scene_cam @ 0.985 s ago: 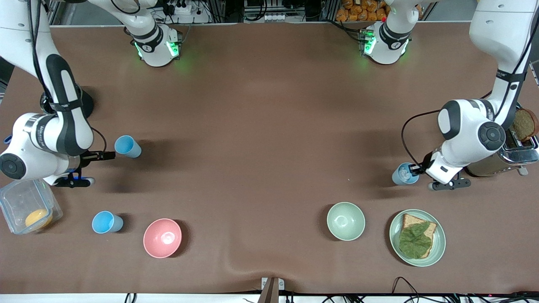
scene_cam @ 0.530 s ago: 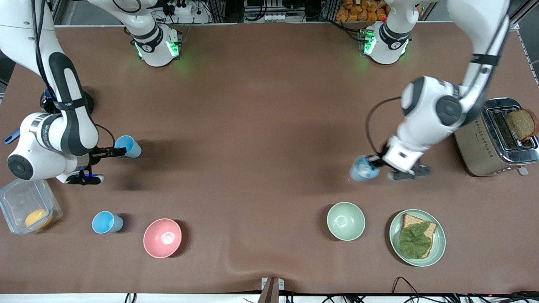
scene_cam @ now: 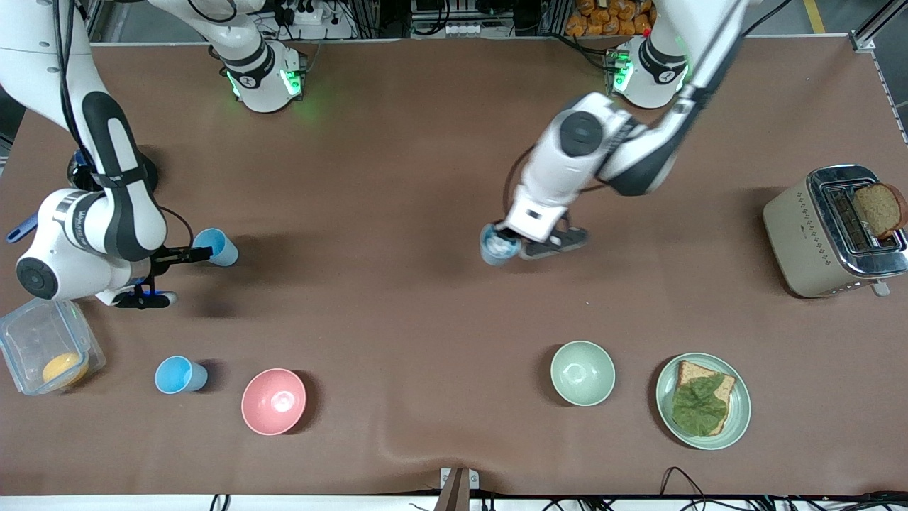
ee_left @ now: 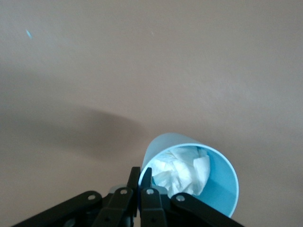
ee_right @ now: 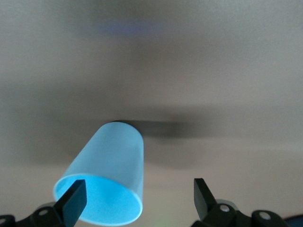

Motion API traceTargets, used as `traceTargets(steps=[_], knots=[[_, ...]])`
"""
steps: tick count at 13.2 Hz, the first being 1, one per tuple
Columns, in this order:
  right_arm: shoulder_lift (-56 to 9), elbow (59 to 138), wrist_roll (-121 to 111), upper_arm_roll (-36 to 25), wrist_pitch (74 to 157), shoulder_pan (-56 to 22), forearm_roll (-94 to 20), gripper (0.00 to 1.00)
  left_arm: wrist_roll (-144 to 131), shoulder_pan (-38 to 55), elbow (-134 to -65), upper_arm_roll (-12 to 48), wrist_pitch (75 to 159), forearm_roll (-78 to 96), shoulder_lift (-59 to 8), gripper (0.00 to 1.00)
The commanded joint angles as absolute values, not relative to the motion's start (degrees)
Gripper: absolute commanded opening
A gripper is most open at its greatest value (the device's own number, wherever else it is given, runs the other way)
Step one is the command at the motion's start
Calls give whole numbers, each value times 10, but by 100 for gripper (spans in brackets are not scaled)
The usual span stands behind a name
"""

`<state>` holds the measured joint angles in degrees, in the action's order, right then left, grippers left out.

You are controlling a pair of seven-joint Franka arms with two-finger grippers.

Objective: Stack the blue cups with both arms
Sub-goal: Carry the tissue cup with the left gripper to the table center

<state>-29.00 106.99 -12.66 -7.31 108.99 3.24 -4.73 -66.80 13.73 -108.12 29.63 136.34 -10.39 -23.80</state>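
The robot's right gripper needs to grab the upright blue cup by its rim (scene_cam: 213, 233) next, so that it can stack the cup into the other blue cup (scene_cam: 498, 243).
One blue cup (scene_cam: 496, 247) with crumpled white paper inside hangs from my left gripper (scene_cam: 501, 234) over the middle of the table. In the left wrist view the left gripper (ee_left: 140, 177) is shut on the rim of this cup (ee_left: 215, 187). The other blue cup (scene_cam: 217, 247) stands upright toward the right arm's end of the table. My right gripper (scene_cam: 201, 253) is open at its rim. In the right wrist view one of its fingers (ee_right: 72, 202) overlaps the mouth of this cup (ee_right: 111, 156), and the right gripper (ee_right: 137, 201) holds nothing.
A brighter sky-blue cup (scene_cam: 180, 374) and a pink bowl (scene_cam: 274, 401) stand nearer the camera. A clear container (scene_cam: 42, 351) sits at the right arm's end. A green bowl (scene_cam: 582, 372), a plate with a sandwich (scene_cam: 738, 419) and a toaster (scene_cam: 816, 234) lie toward the left arm's end.
My left arm has carried its cup from beside the toaster to over the middle of the table. My right gripper has edged closer to the cup at its end.
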Motion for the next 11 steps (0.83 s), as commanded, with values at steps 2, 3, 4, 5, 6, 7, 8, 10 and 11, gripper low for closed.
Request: traceTargets(steps=[2, 3, 4, 5, 6, 7, 8, 10, 11], knots=[[-280, 1108, -139, -69, 1132, 44, -62, 50, -800, 204, -1024, 292, 1354, -191, -317, 0], [-278, 1108, -140, -69, 1132, 44, -70, 7, -823, 221, -1023, 291, 1354, -208, -326, 0], [-276, 1107, -140, -69, 1131, 44, -88, 0, -846, 230, -1023, 291, 1354, -218, -333, 0], [-276, 1107, -140, -69, 1130, 44, -91, 0, -863, 244, -1018, 291, 1354, -222, -341, 0], [-276, 1108, -141, -69, 1130, 44, -91, 0, -881, 262, -1015, 290, 1354, -228, -351, 0], [-276, 1108, -141, -69, 1129, 44, -92, 0, -901, 274, -1014, 289, 1355, -242, -359, 0], [-276, 1108, -141, -69, 1129, 44, -92, 0, -914, 277, -1007, 287, 1356, -261, -371, 0], [-274, 1107, -140, -69, 1127, 44, -93, 0, -950, 280, -998, 287, 1357, -300, -391, 0], [-272, 1107, -139, -69, 1125, 43, -94, 0, -970, 283, -998, 287, 1357, -307, -397, 0]])
